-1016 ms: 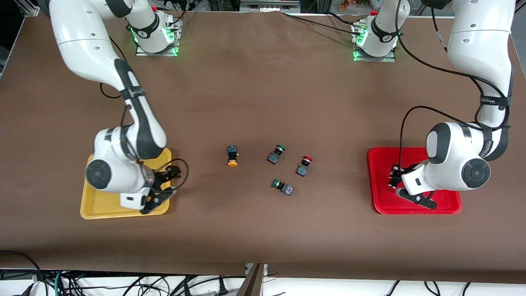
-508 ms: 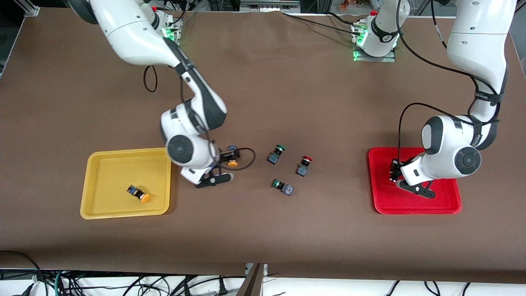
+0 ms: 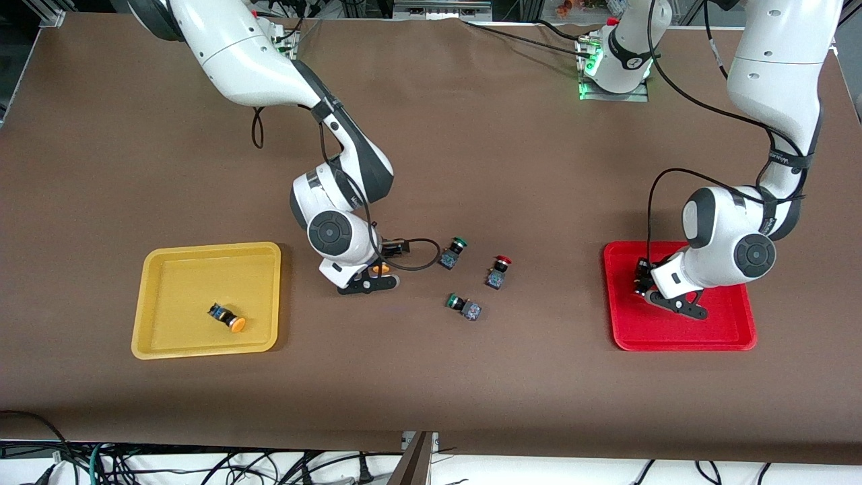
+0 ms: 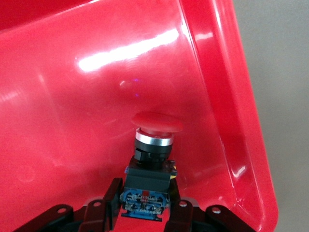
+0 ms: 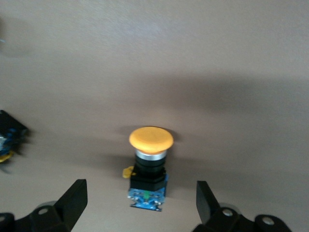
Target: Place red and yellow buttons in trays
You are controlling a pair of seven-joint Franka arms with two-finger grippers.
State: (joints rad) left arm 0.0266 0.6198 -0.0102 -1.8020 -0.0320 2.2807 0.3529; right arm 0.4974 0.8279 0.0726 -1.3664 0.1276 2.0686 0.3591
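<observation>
The right gripper's fingers are still above the blue body of the yellow button, so the gripper should go lower before it closes on the button.
My right gripper (image 3: 382, 266) is open, low over the table, its fingers either side of a yellow button (image 3: 380, 269) lying there; the right wrist view shows that button (image 5: 148, 162) between the wide-apart fingers (image 5: 72, 200). Another yellow button (image 3: 227, 318) lies in the yellow tray (image 3: 182, 283). My left gripper (image 3: 643, 286) is low in the red tray (image 3: 720, 323), shut on a red button (image 4: 149, 164) whose body sits between the fingers (image 4: 108, 200), near the tray wall (image 4: 227, 111). A second red button (image 3: 499, 271) lies on the table.
Two green-capped buttons (image 3: 452, 253) (image 3: 465, 306) lie on the table near the loose red button, close to the right gripper. A dark switch body (image 5: 9, 137) shows at the edge of the right wrist view. Cables run from both wrists.
My right arm left the yellow tray, with a yellow button now lying in it, and moved to the yellow button on the table. My left gripper shifted slightly within the red tray.
</observation>
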